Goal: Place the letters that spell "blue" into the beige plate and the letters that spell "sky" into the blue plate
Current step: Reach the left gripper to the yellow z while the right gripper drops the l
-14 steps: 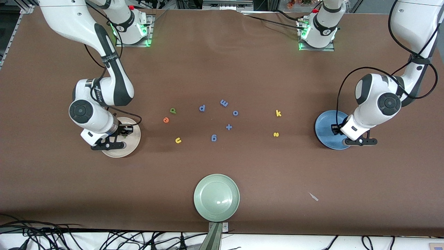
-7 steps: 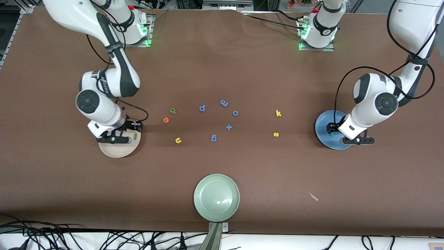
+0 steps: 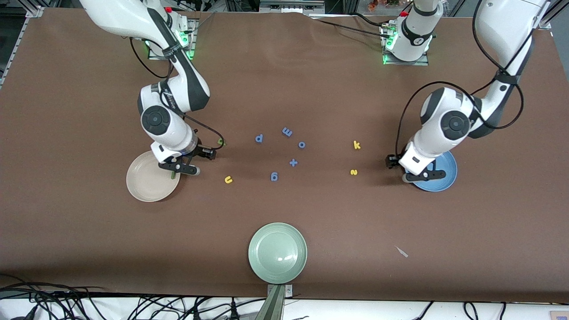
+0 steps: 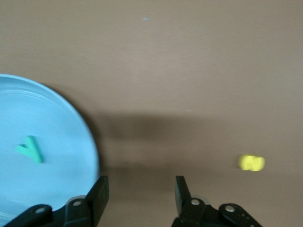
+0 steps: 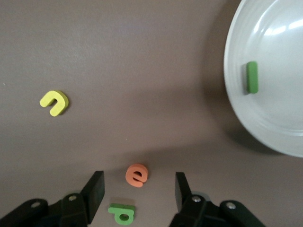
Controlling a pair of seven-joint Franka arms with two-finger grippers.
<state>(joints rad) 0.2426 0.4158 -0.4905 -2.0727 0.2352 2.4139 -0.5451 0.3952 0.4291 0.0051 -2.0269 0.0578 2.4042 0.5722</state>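
My right gripper's fingers are above the orange e and short of it, so they would miss it if I closed now. I will first lower them toward it.
The beige plate (image 3: 146, 182) (image 5: 274, 118) holds the dark green l (image 3: 171, 175) (image 5: 252, 76). My right gripper (image 3: 206, 153) (image 5: 139, 189) hangs open and empty just past that plate's rim, over the orange e (image 5: 137, 175) and green b (image 3: 221, 142) (image 5: 122, 213). The yellow u (image 3: 228, 179) (image 5: 54, 103) lies nearer the front camera. The teal y (image 4: 31, 149) rests in the blue plate (image 3: 444, 173) (image 4: 57, 123). My left gripper (image 3: 392, 161) (image 4: 139, 189) is open and empty beside that plate, with the yellow s (image 3: 354, 172) (image 4: 251, 163) close by and the yellow k (image 3: 356, 144) farther back.
Blue letters d (image 3: 259, 138), m (image 3: 287, 132), o (image 3: 302, 144), a plus sign (image 3: 293, 162) and a 6-like piece (image 3: 274, 177) lie mid-table. A pale green plate (image 3: 277, 252) sits near the front edge, with a small white scrap (image 3: 402, 251) toward the left arm's end.
Both grippers opened, leaving the l in the beige plate and the y in the blue plate. Both arms then moved off their plates toward the middle of the table.
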